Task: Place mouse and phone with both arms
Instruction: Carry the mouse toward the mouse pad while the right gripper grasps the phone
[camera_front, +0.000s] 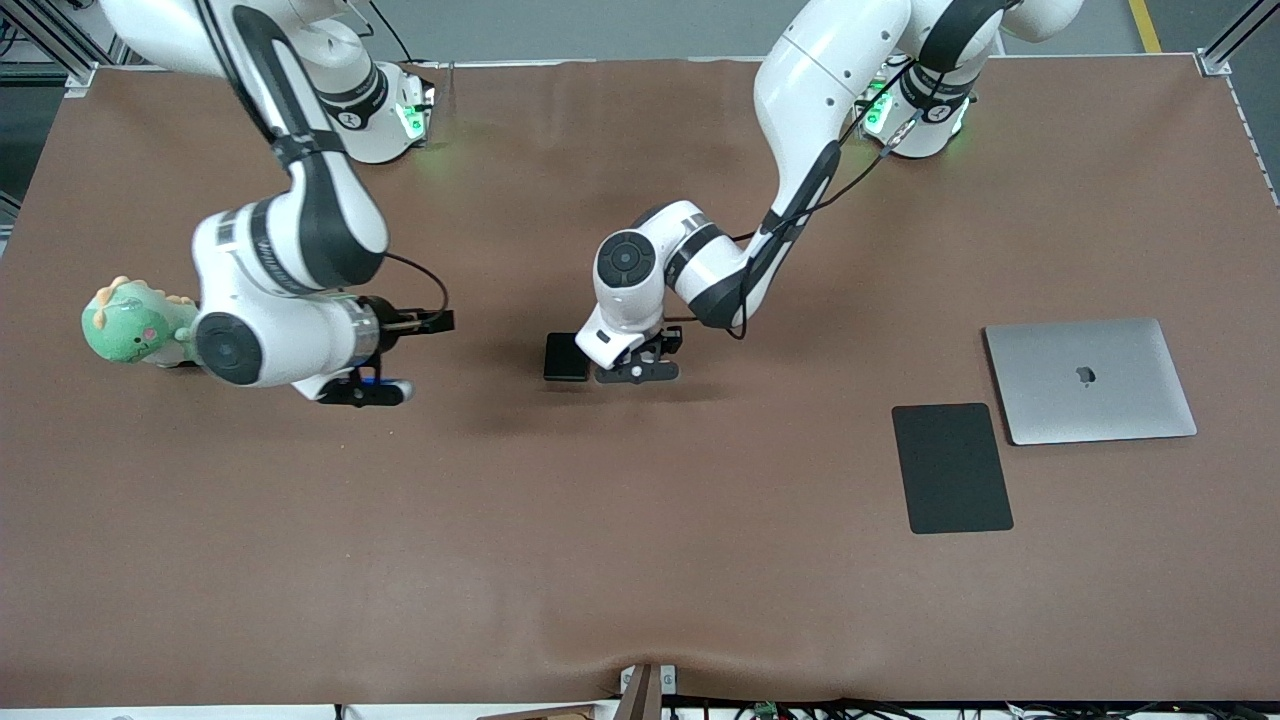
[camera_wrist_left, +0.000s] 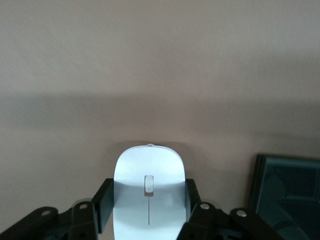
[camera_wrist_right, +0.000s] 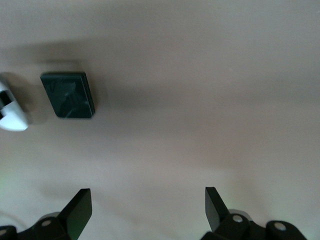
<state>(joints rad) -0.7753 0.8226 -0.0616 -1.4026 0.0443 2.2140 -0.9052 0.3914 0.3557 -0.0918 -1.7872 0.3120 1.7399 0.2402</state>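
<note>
I should hold the phone by its opposite side edges with my right gripper next. This keeps the black phone's flat side (camera_wrist_right: 68, 97) free for placing.
The white mouse (camera_wrist_left: 149, 165) lies lengthwise between my left gripper's fingers (camera_wrist_left: 103, 202), which press on both of its sides. My left gripper (camera_front: 640, 368) is low over the middle of the table and hides the mouse in the front view. The black phone (camera_front: 566, 357) lies flat on the brown table, just beside that gripper toward the right arm's end; it also shows in the left wrist view (camera_wrist_left: 287, 192) and the right wrist view (camera_wrist_right: 68, 95). My right gripper (camera_front: 412, 356) is open and empty, apart from the phone, toward the right arm's end.
A green plush dinosaur (camera_front: 130, 320) sits by the right arm's wrist. A flat matte black pad (camera_front: 951, 468) and a closed silver laptop (camera_front: 1090, 380) lie toward the left arm's end. The brown table cover (camera_front: 640, 560) is bare nearer the front camera.
</note>
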